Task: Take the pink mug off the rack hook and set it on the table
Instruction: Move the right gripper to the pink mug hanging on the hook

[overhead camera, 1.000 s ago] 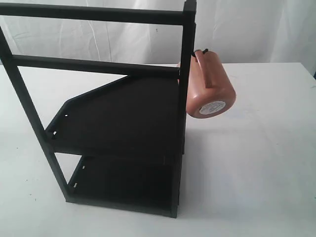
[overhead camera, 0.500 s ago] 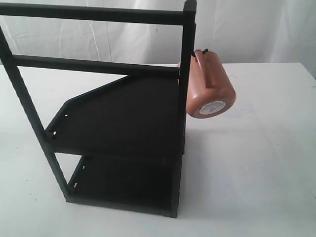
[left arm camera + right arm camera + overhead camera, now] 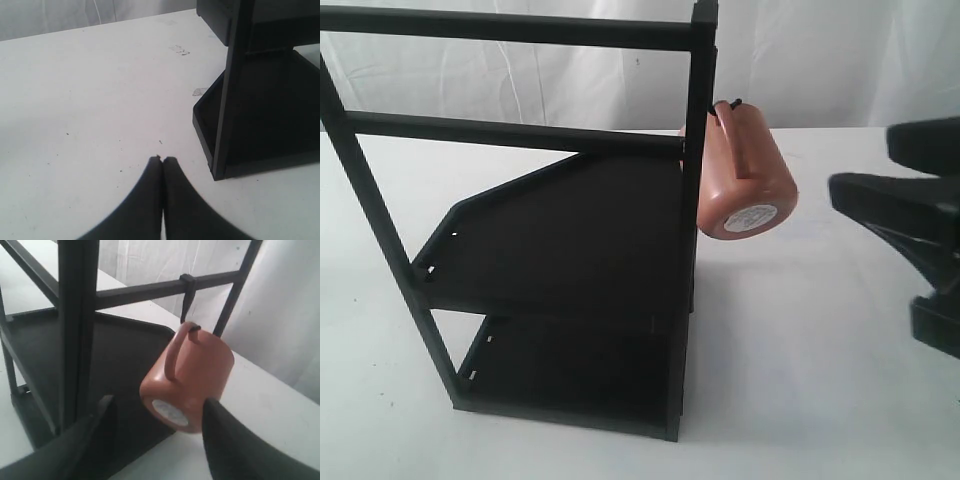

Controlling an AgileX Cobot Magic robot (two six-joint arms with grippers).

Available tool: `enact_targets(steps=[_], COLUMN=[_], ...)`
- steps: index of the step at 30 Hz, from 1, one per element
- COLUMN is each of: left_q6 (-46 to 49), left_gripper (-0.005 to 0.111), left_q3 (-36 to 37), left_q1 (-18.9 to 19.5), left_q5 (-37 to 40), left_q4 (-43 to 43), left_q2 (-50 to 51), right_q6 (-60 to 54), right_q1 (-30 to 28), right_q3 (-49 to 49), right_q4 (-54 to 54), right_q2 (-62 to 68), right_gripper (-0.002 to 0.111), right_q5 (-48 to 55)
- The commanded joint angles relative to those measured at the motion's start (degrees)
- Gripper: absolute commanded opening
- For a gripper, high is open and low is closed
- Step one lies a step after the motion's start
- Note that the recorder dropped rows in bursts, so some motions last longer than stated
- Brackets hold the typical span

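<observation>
My right gripper grips the pink mug by its handle (image 3: 735, 145) (image 3: 173, 359) next, to bring it off the rack hook onto the table.
The pink mug (image 3: 745, 170) hangs by its handle from the rack hook (image 3: 728, 104) on the black rack's right post, its white-stickered base tilted down toward the camera. My right gripper (image 3: 861, 160) stands open to the right of the mug, apart from it. In the right wrist view the pink mug (image 3: 192, 375) hangs on the rack hook (image 3: 189, 292) just beyond the open right gripper (image 3: 159, 401), one fingertip (image 3: 106, 402) by the rack and the other by the mug's side. My left gripper (image 3: 162, 159) is shut and empty over the table (image 3: 90, 100).
The tall black two-shelf rack (image 3: 560, 240) fills the left and middle of the exterior view, standing on the white table (image 3: 820, 380). Its lower corner (image 3: 220, 170) lies close to the left gripper. A white curtain hangs behind.
My right gripper has come into the exterior view from the right edge and now sits beside the mug. The mug and the rack have not moved.
</observation>
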Motion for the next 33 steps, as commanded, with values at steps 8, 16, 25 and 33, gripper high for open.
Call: enact_targets(steps=[8,16,25,33], left_q6=[-0.4,-0.4,-0.4,-0.4], left_gripper=[0.0,0.0,0.0,0.0], left_q3=[0.3,0.3,0.3,0.3], left_q1=[0.2,0.2,0.2,0.2], left_q5=[-0.1,-0.1,-0.1,-0.1], left_q4=[-0.1,-0.1,-0.1,-0.1], left_q2=[-0.3,-0.3,-0.3,-0.3], right_q6=[-31.5,-32.0,-32.0,-32.0], right_q1=[2.7,2.7,2.7,2.7], right_q3=[-3.7,-6.8,-7.4,-7.4], right_q4=[24.3,25.8,27.9,27.9], right_q2=[19.1,24.0,27.2,28.5], right_gripper=[0.051,0.051,0.051,0.05], right_q5=[-11.3,-12.3,-13.7,-15.4])
